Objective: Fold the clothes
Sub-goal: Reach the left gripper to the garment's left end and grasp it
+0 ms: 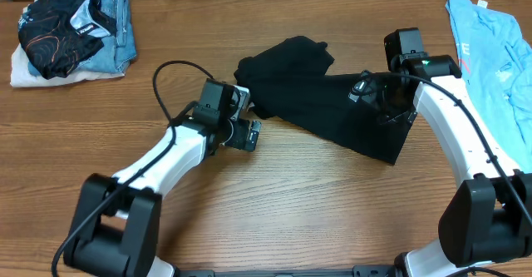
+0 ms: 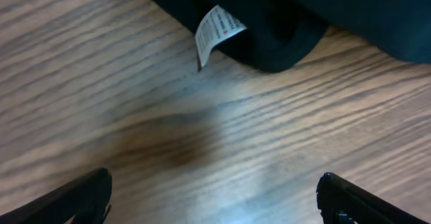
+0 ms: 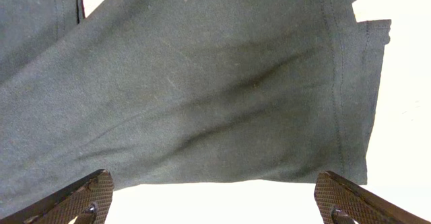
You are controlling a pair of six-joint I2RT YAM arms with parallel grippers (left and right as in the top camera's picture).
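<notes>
The left gripper needs to grab the dark fold at the T-shirt's end, beside the white label, to spread the black T-shirt [image 1: 332, 98] for folding.
The black T-shirt [image 1: 332, 98] lies crumpled across the middle of the wooden table [image 1: 274, 202]. Its white label [image 2: 217, 30] shows in the left wrist view, sticking out from a dark fold. My left gripper [image 1: 252, 134] hovers open just off the shirt's left end, over bare wood [image 2: 214, 177], holding nothing. My right gripper [image 1: 389, 111] is open above the shirt's right part. A hemmed edge of the black cloth [image 3: 202, 96] lies just ahead of its fingers [image 3: 212, 178], with nothing between them. A light blue printed T-shirt [image 1: 490, 52] lies at the far right.
A pile of garments [image 1: 71, 32], with blue denim, a black patterned piece and white cloth, sits at the back left corner. A black cable [image 1: 166, 86] loops above the left arm.
</notes>
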